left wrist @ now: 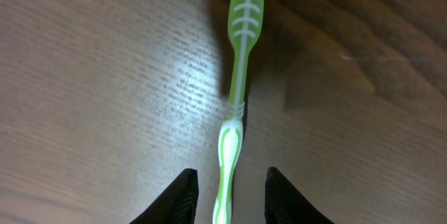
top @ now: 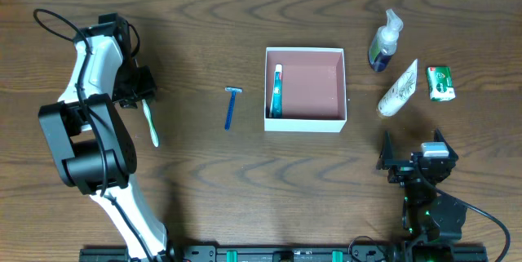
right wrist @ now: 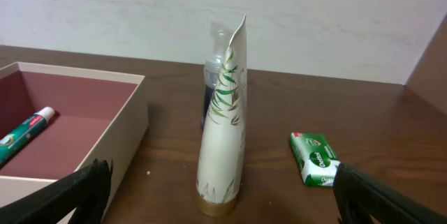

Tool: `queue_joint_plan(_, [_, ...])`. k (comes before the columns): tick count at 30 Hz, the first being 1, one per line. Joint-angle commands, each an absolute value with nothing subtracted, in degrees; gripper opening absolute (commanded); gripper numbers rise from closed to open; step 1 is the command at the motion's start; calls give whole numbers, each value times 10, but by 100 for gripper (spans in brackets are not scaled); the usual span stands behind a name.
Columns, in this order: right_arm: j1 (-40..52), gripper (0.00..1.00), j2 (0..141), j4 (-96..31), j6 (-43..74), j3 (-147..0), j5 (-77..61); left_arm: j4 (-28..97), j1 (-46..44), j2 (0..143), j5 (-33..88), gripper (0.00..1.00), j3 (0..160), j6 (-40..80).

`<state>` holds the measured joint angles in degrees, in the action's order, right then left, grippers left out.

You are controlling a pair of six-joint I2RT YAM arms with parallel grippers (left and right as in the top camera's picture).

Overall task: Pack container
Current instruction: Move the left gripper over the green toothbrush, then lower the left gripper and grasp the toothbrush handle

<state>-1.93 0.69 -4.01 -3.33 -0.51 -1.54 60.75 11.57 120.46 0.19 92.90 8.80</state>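
Note:
My left gripper should go lower before it closes on the green toothbrush. The toothbrush runs between my left gripper's fingers but is still below their ends.
The container (top: 306, 124), a square white box with a pink inside, sits mid-table and holds a toothpaste tube (top: 277, 91) along its left wall. It also shows in the right wrist view as the container (right wrist: 124, 130) with the toothpaste (right wrist: 24, 133). A green and white toothbrush (top: 151, 123) lies on the table at the left. My left gripper (top: 141, 95) is low over its handle, near the neck. In the left wrist view the toothbrush (left wrist: 237, 91) runs between the fingers of the left gripper (left wrist: 230, 182), which is open, with a gap on each side. My right gripper (top: 414, 154) is wide open and holds nothing.
A blue razor (top: 232, 107) lies left of the container. To its right are a pump bottle (top: 385, 42), a white leaf-print tube (top: 398, 89) and a green soap packet (top: 440, 82). The tube (right wrist: 223, 126) and soap (right wrist: 314, 158) are in front of the right gripper (right wrist: 222, 169).

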Motion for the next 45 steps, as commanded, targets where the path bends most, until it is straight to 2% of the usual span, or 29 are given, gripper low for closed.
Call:
queue_joint_plan(1, [-11,99,4,-41,-26,-3,-15,602,117,1219,9,33,927,75])
queue_joint_plan(45, [-11,99,4,-41,-26,-3,-15,558,118,1245,9,31,858,73])
